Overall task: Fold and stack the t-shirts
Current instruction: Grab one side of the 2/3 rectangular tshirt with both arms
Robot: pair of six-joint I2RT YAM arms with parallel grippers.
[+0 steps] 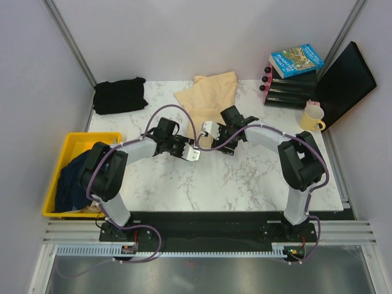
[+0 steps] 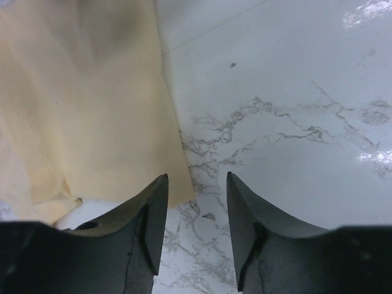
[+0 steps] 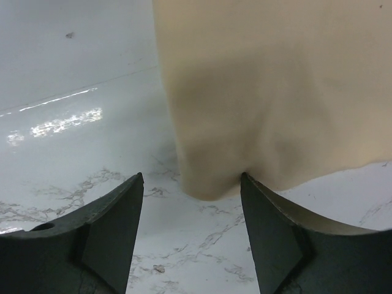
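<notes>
The cream-yellow t-shirt needs to be folded, so my left gripper will grab it by its near-edge corner next. The t-shirt's other corner is for my right gripper.
The cream-yellow t-shirt lies rumpled at the back centre of the marble table. A black t-shirt sits folded at the back left. A dark navy one is bunched in the yellow bin. My left gripper is open over the marble, and the cream shirt's near left corner lies between its fingers. My right gripper is open too, facing the shirt's hanging fold, which reaches the tip of its right finger. Neither holds anything.
A yellow bin hangs off the table's left side. At the back right stand a yellow mug, a black rack of bottles with books on top, and a leaning black board.
</notes>
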